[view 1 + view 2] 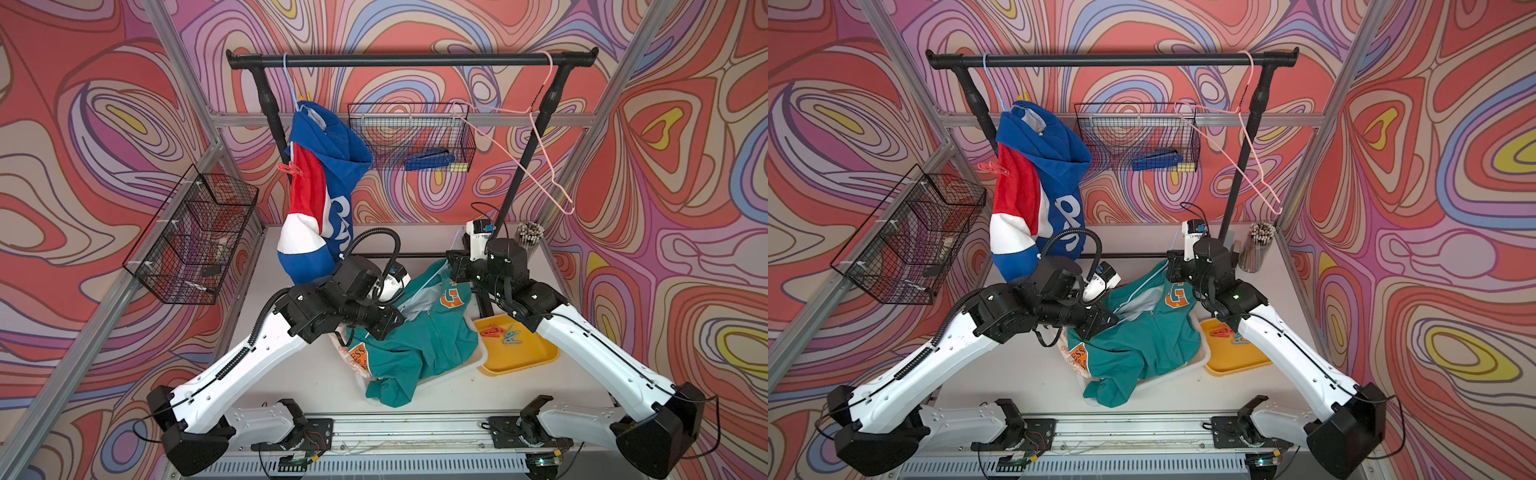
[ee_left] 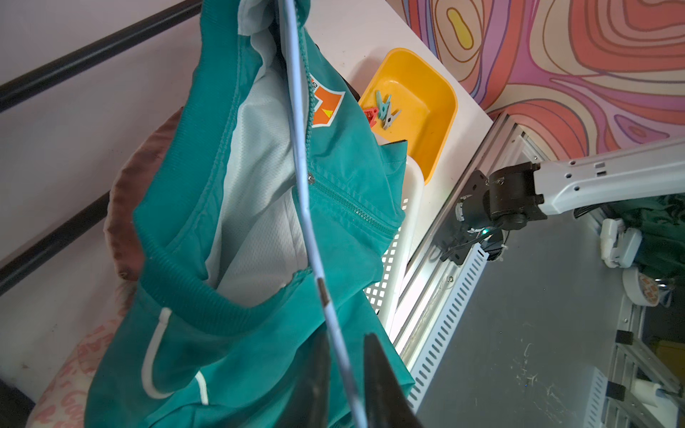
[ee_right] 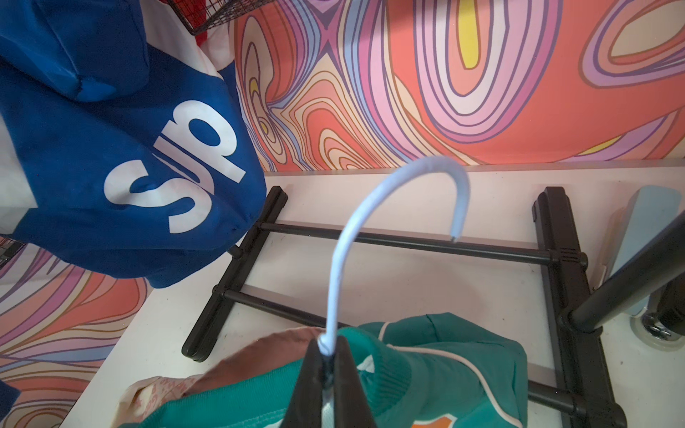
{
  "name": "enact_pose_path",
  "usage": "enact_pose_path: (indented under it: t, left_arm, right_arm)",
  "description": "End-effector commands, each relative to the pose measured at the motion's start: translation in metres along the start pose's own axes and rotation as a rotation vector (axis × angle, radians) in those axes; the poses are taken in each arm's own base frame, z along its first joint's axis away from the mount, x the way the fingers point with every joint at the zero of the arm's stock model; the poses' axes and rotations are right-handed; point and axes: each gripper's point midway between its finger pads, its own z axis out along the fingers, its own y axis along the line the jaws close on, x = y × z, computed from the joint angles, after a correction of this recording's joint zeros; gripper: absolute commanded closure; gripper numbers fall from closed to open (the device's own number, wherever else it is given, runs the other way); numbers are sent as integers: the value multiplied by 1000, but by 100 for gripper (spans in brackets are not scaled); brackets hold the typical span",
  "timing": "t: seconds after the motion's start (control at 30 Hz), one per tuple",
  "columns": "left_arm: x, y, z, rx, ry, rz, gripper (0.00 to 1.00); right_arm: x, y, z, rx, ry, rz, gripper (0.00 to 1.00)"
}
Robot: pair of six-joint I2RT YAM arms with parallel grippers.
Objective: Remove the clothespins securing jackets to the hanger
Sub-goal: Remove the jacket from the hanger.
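Note:
My left gripper's fingers clasp the hanger's wire arm (image 1: 424, 287), so it is time for my right gripper to open now, and the light blue hanger (image 1: 457, 237) would remain up.
A teal jacket (image 1: 419, 336) with an orange patch lies heaped in a white basket (image 1: 457, 368), still on a light blue hanger (image 2: 300, 166). My left gripper (image 2: 346, 355) is shut on the hanger's wire arm. My right gripper (image 3: 328, 355) is shut on the hanger's neck, below the hook (image 3: 370, 207). A blue-red-white jacket (image 1: 320, 187) hangs at the rail's left end, with a red clothespin (image 1: 289, 168) on its shoulder and a yellow clothespin (image 1: 309, 97) near its collar. Several loose clothespins (image 1: 500, 332) lie in a yellow tray (image 1: 523, 357). A pink-and-cream jacket (image 2: 126, 207) lies under the teal one.
An empty pink hanger (image 1: 536, 153) dangles at the right end of the black rail (image 1: 411, 61). Wire baskets hang on the left frame (image 1: 195, 237) and on the back wall (image 1: 411, 137). A cup of pencils (image 1: 528, 235) stands at the back right. The rack's black feet (image 3: 237, 266) cross the table.

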Motion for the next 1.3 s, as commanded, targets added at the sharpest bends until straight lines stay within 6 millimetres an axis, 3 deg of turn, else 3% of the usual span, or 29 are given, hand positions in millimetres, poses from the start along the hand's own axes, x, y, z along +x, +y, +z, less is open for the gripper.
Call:
enact_pose_path:
  t: [0.0, 0.07, 0.17, 0.3, 0.47, 0.63, 0.8, 1.07, 1.27]
  left_arm:
    - [-2, -2, -6, -2, -3, -1, 100]
    - [0, 0, -9, -18, -11, -15, 100]
    - [5, 3, -21, -41, -33, -32, 100]
    - [18, 7, -36, -64, -45, -61, 100]
    - [31, 10, -59, -89, -78, -94, 100]
    - [38, 15, -87, -142, -118, -110, 100]
    - [30, 17, -127, -200, -205, -108, 100]
    - [-7, 0, -191, -207, -369, -77, 100]
    - [-64, -22, -223, -167, -519, -31, 100]
  right_arm:
    - [-11, 11, -3, -26, -26, -14, 100]
    - [-12, 13, -6, -17, -32, -32, 95]
    - [-19, 16, -14, -15, -56, -48, 59]
    - [-36, 16, -37, -16, -136, -42, 22]
    - [-59, 24, -63, -38, -182, -32, 3]
    - [-84, 20, -95, 15, -210, 29, 2]
    - [-96, -4, -116, 151, -255, 69, 2]
    - [-70, -22, -101, 227, -205, 80, 2]
    - [-39, -30, -79, 241, -130, 87, 2]
